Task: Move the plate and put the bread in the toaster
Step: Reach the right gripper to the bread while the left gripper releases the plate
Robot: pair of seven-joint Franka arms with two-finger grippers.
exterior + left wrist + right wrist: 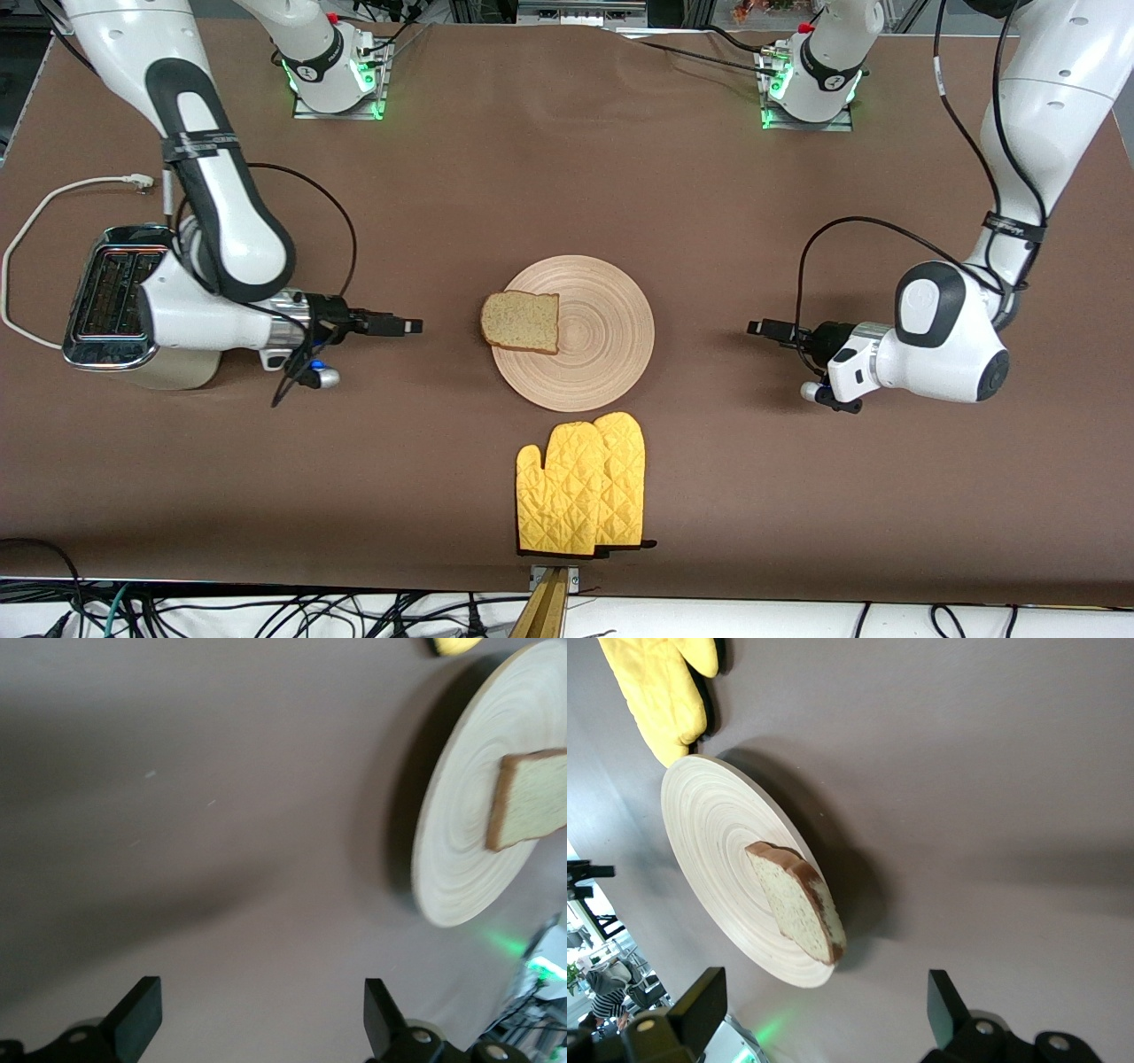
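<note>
My right gripper needs to pick up the bread [521, 322] next by its crust edge that sticks out over the plate, to put it in the toaster [115, 301].
The round beige plate [607, 341] lies at the middle of the table. The brown speckled bread [521, 322] lies flat on the plate's edge toward the right arm's end. The cream toaster [115, 301] with chrome top stands at the right arm's end, partly hidden by the right arm. My right gripper [413, 325] is open and empty, low over the bare table between toaster and plate, pointing at the bread [799, 899] and plate [713, 828]. My left gripper [756, 328] is open and empty, low over the table beside the plate [461, 824] toward the left arm's end; the bread [532, 802] shows there too.
Two yellow oven mitts [585, 487] lie stacked nearer to the front camera than the plate, close to its rim; they show in the right wrist view [660, 682]. The toaster's white cord [27, 230] loops by the table edge. A wooden piece [549, 602] sticks up at the front edge.
</note>
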